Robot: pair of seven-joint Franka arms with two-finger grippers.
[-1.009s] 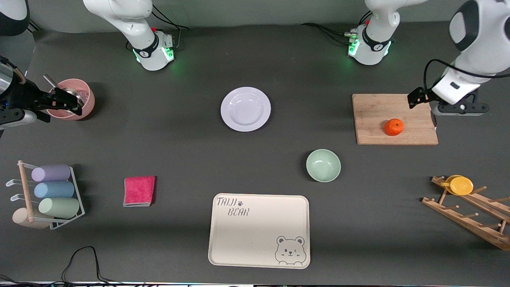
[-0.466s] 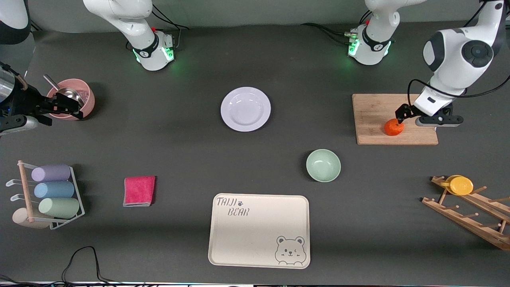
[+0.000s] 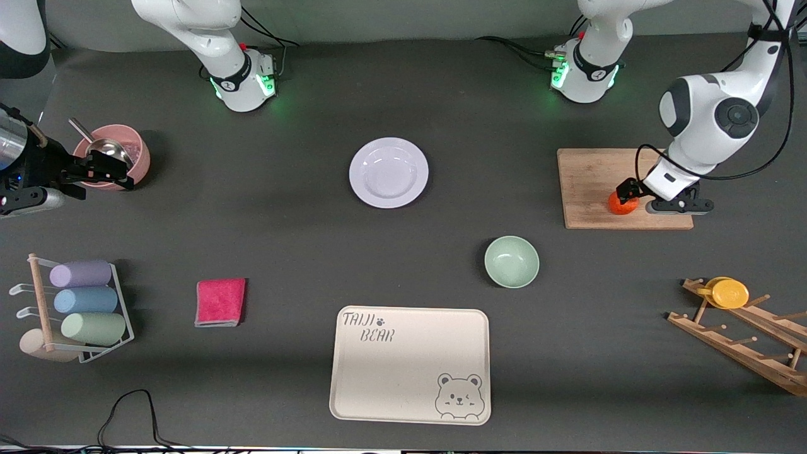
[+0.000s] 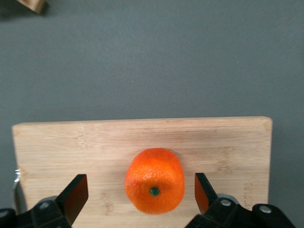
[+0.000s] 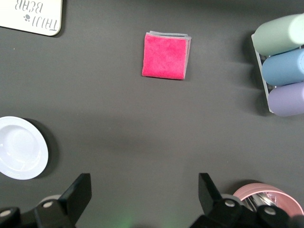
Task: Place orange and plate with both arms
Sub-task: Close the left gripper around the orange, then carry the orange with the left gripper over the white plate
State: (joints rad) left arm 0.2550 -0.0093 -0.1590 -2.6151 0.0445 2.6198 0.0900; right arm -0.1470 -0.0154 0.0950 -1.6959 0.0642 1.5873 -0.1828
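Observation:
The orange (image 3: 619, 206) has round sides, and my left gripper should pick it up by them next. It will then place the orange on the white plate (image 3: 388, 172).
The orange (image 3: 619, 206) (image 4: 154, 186) sits on a wooden cutting board (image 3: 589, 183) (image 4: 95, 142) toward the left arm's end of the table. My left gripper (image 3: 632, 195) (image 4: 141, 190) is low over it and open. One finger stands on each side of the fruit with a gap on both sides, touching nothing. The white plate (image 3: 388, 172) (image 5: 21, 147) lies flat mid-table, near the robots' bases. My right gripper (image 3: 113, 171) (image 5: 144, 187) hangs open and empty by the pink cup at the right arm's end, well away from the plate.
A pale green bowl (image 3: 511, 261) and a cream bear tray (image 3: 410, 362) lie nearer the camera than the plate. A pink cloth (image 3: 220, 301), a rack of pastel cylinders (image 3: 82, 302), a pink cup (image 3: 116, 154) with utensils and a wooden rack (image 3: 737, 334) with a yellow mug (image 3: 730, 293) stand around the edges.
My left gripper has come down from the board's outer edge onto the orange, and its open fingers now straddle it. The right gripper has drifted only slightly by the pink cup.

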